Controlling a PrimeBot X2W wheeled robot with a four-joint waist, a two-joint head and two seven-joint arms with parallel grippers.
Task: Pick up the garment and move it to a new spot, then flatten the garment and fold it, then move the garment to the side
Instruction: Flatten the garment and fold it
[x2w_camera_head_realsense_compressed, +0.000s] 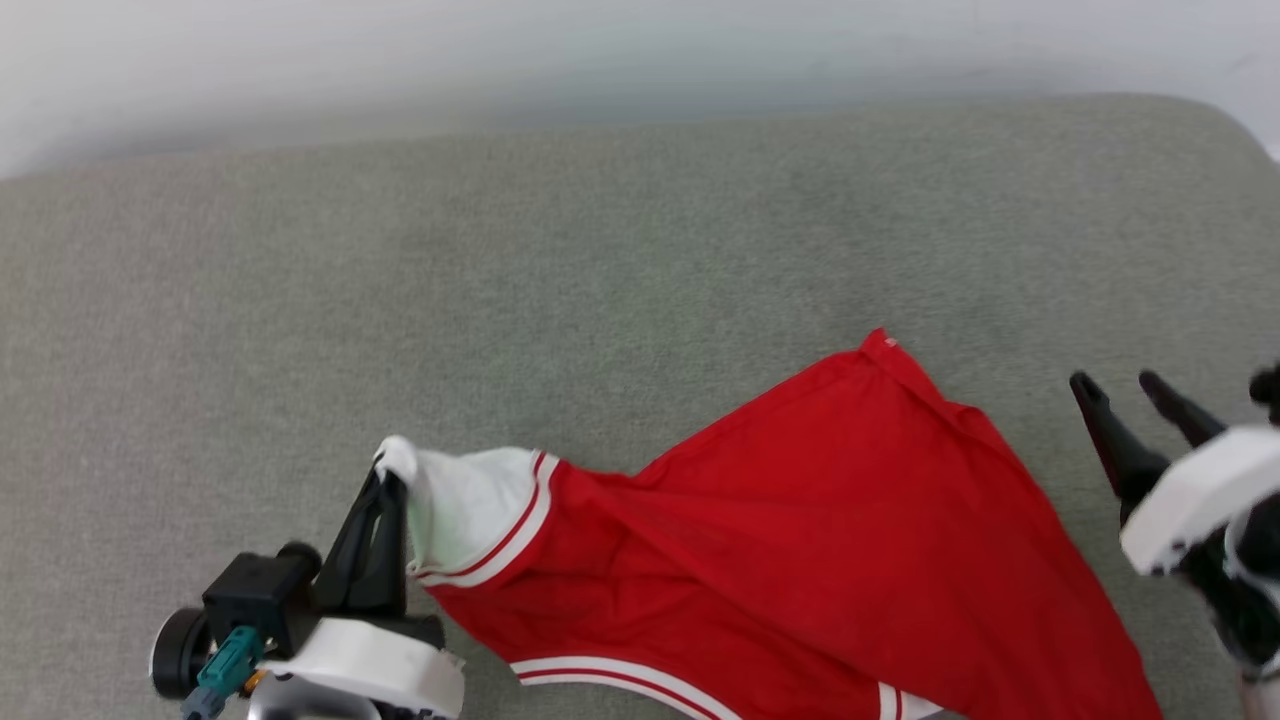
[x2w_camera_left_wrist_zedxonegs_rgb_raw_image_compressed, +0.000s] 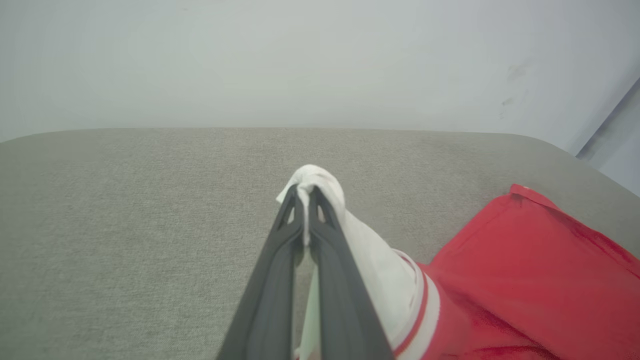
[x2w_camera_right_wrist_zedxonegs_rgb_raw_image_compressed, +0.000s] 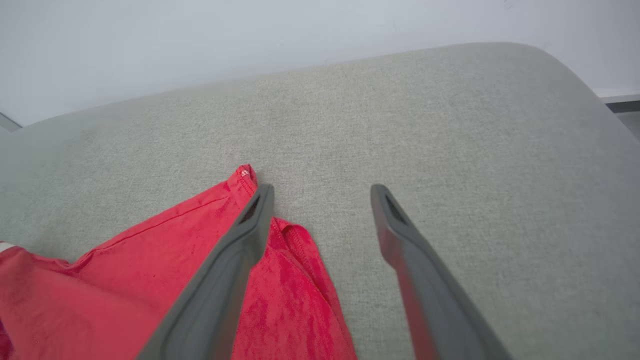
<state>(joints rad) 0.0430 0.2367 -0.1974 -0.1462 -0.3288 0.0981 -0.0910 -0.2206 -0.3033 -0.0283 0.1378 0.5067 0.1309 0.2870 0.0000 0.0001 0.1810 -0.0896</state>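
Note:
Next, my right gripper pinches the shirt by its red hem corner (x2w_camera_head_realsense_compressed: 884, 348) to flatten the shirt against the shirt's held white sleeve (x2w_camera_head_realsense_compressed: 474, 502).
The garment (x2w_camera_head_realsense_compressed: 800, 530), a red shirt with white sleeves and striped trim, lies spread across the near part of the grey cushion (x2w_camera_head_realsense_compressed: 600, 250). My left gripper (x2w_camera_head_realsense_compressed: 385, 480) is shut on the bunched tip of its white sleeve (x2w_camera_left_wrist_zedxonegs_rgb_raw_image_compressed: 320, 185), holding that end up at the lower left of the head view. My right gripper (x2w_camera_head_realsense_compressed: 1115, 385) stands open at the right, just off the garment's red corner (x2w_camera_right_wrist_zedxonegs_rgb_raw_image_compressed: 245, 175); nothing sits between its fingers (x2w_camera_right_wrist_zedxonegs_rgb_raw_image_compressed: 250, 225). The red cloth (x2w_camera_right_wrist_zedxonegs_rgb_raw_image_compressed: 150, 280) lies beside and under its left finger.
A pale wall (x2w_camera_head_realsense_compressed: 640, 50) runs behind the cushion's far edge. The cushion rounds off at its far right corner (x2w_camera_right_wrist_zedxonegs_rgb_raw_image_compressed: 550, 65). Bare grey fabric stretches beyond and to the left of the garment.

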